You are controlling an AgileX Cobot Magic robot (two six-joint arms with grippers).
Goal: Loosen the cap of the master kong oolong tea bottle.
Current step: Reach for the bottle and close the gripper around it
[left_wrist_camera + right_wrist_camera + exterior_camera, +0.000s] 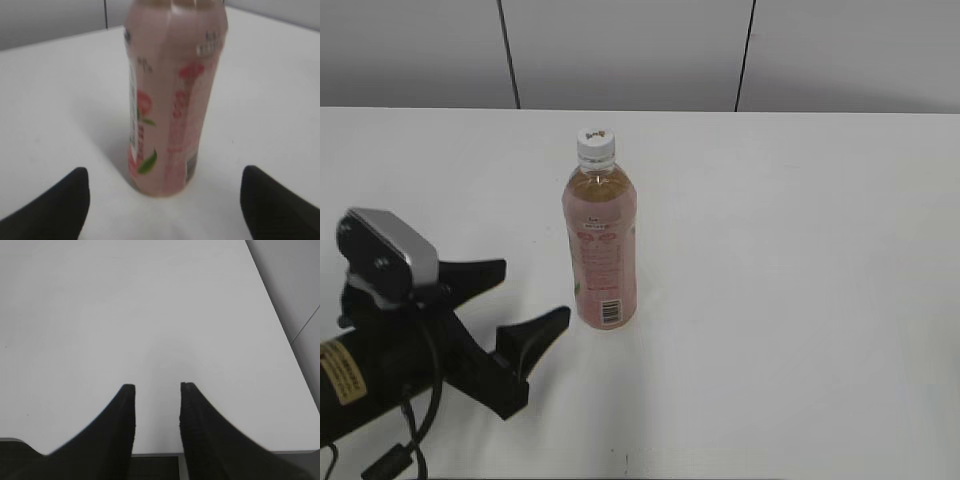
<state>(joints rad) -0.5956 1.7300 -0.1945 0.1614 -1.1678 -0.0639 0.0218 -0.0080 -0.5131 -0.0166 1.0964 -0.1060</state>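
Observation:
The robot's left gripper next needs to hold the bottle by its straight-sided middle [601,248] to loosen the cap, since the bottle's shoulder [599,183] slopes in toward the cap.
The master kong oolong tea bottle [600,250] stands upright near the middle of the white table, pink label around amber tea. Its white cap [596,145] is on top, with a small dark logo. My left gripper [535,290] is open and empty, low over the table just left of the bottle's base, with its jaws pointing at it. In the left wrist view the bottle [170,100] stands close ahead between the spread fingertips [164,170], apart from both; the cap is cut off there. My right gripper [157,385] is open and empty over bare table, and is outside the exterior view.
The white table [800,250] runs back to a grey panelled wall [630,50]. The right wrist view shows the table's near edge [225,452] below the fingers and its side edge [280,320] on the right.

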